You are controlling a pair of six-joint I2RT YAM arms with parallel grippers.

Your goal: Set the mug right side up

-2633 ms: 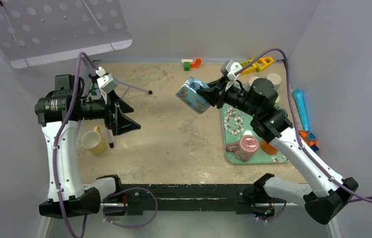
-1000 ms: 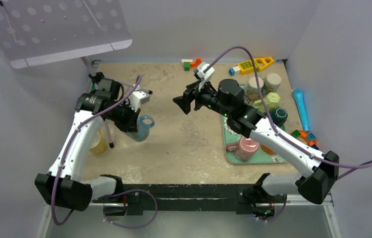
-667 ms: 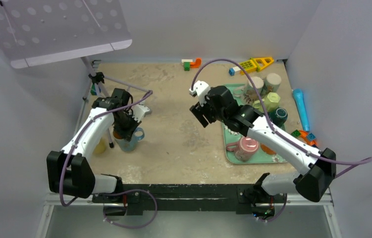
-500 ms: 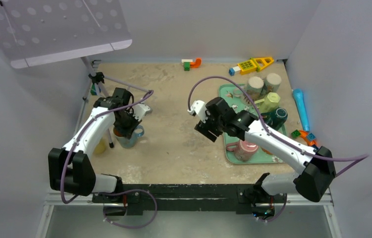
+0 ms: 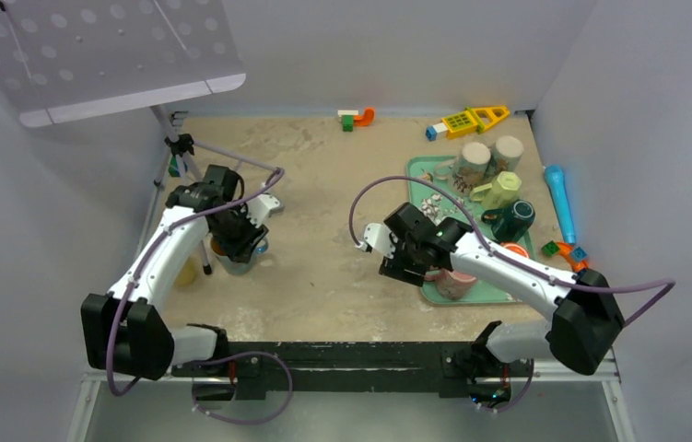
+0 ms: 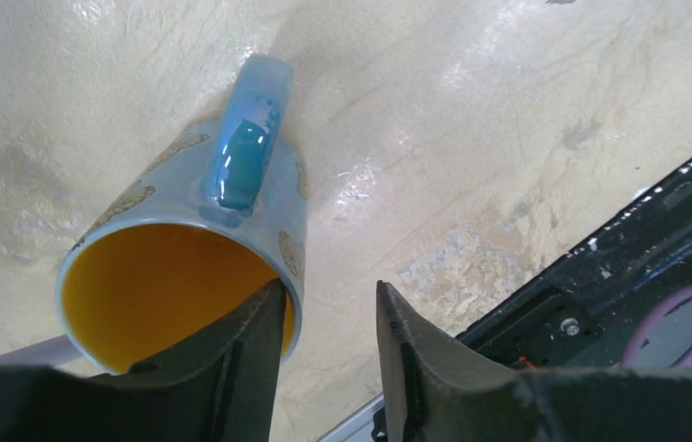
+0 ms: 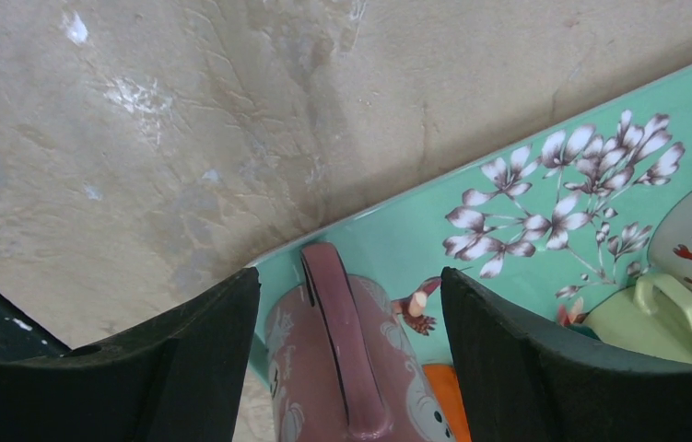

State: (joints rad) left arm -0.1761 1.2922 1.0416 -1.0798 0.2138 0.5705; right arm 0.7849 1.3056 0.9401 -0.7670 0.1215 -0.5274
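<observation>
My right gripper's fingertips stop above the pink mug's handle in the right wrist view, so closing now would miss it. The fingertips should go about 5 cm to the right and about 4 cm lower before closing.
A blue mug (image 6: 231, 193) with an orange inside stands upright on the table, handle pointing toward the wrist camera. My left gripper (image 6: 328, 295) is open at its rim: one finger sits inside the mouth against the wall, the other stands clear outside. In the top view the left gripper (image 5: 239, 241) covers most of the blue mug (image 5: 257, 247). A pink mug (image 7: 351, 368) sits at the near corner of the teal tray (image 7: 508, 230), apparently mouth down. My right gripper (image 7: 349, 276) hangs open over it, fingers still above the handle, not touching.
The teal tray (image 5: 425, 175) also holds two beige mugs (image 5: 475, 158), a green mug (image 5: 500, 191), a dark teal mug (image 5: 512, 219) and an orange piece (image 7: 439, 396). A yellow mug (image 5: 185, 272) and a tripod leg stand left of the blue mug. Toys (image 5: 466, 118) lie at the back.
The left arm set the blue mug down upright and its jaws opened off the wall. The right arm swung down and toward the front, over the pink mug.
</observation>
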